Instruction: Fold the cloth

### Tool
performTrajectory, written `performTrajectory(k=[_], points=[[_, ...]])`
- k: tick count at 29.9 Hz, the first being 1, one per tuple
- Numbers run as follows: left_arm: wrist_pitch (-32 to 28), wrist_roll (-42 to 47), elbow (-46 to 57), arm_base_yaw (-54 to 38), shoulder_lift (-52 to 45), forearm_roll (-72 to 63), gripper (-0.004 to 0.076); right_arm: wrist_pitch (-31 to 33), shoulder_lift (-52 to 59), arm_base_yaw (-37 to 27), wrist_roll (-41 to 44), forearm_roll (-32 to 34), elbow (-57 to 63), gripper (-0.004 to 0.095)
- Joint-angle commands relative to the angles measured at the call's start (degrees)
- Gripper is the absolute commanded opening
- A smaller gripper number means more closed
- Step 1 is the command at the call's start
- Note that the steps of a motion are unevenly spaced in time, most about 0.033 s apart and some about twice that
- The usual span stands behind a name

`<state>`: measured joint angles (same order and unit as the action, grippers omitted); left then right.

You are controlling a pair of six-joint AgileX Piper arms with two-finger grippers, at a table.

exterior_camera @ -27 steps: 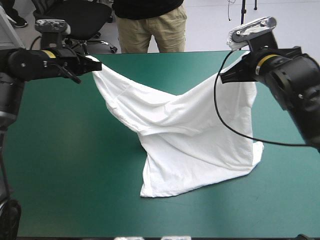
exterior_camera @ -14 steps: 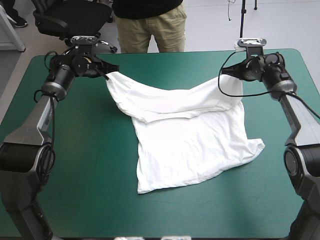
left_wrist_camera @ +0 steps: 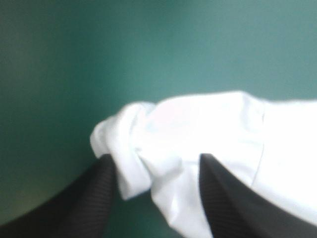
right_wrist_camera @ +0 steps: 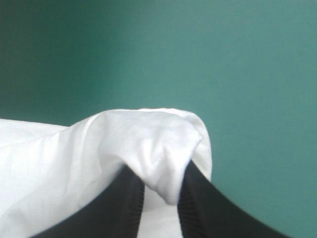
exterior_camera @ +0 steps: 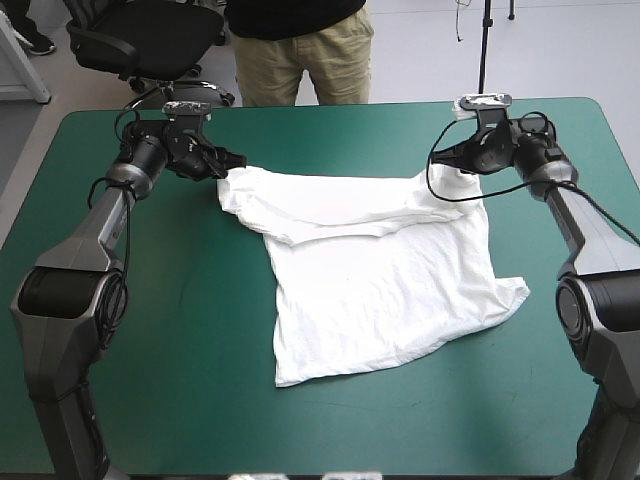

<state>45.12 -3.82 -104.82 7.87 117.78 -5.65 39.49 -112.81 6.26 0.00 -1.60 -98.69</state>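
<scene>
My left gripper will move away from the T-shirt's bunched far corner (exterior_camera: pixel 233 188) next and grab the near left corner, which lies flat and free on the cover.
The white T-shirt (exterior_camera: pixel 380 270) lies spread on the teal-green cover, with its far edge doubled over into a narrow fold. My left gripper (exterior_camera: pixel 228 162) sits low at the shirt's far left corner. In the left wrist view its black fingers (left_wrist_camera: pixel 99 193) stand apart, and the bunched corner of the T-shirt (left_wrist_camera: pixel 208 124) rests loosely between them. My right gripper (exterior_camera: pixel 447 160) is at the far right corner. In the right wrist view the right gripper (right_wrist_camera: pixel 161 173) is opening around a hump of the T-shirt (right_wrist_camera: pixel 99 148), its fingers partly apart.
The teal-green cover (exterior_camera: pixel 150 330) runs wide to the left of the shirt and along the table's front edge. A narrower strip of it lies between the shirt and the right edge.
Both arms came down from a raised hold toward the far side of the table. The shirt's hanging upper edge now lies on the cover. The left fingers have spread.
</scene>
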Motion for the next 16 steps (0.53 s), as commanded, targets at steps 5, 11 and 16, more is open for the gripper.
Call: performTrajectory(k=[5,11,16], points=[[9.46,-2.88,-2.46,0.17,-8.98,2.63,0.0526,8.09,5.62,-1.61,-2.33,-1.79,-4.37,0.0469],[13.8,-8.19,-2.46,0.17,-19.44,-2.46,0.0437,14.74,13.98,-3.33,-4.29,-1.87,-4.36,0.0469],[15.0,-8.07,1.42,1.41,-29.11,-2.79,0.043,19.64,21.38,-3.46,-5.35,-1.63,-4.26,0.0442]])
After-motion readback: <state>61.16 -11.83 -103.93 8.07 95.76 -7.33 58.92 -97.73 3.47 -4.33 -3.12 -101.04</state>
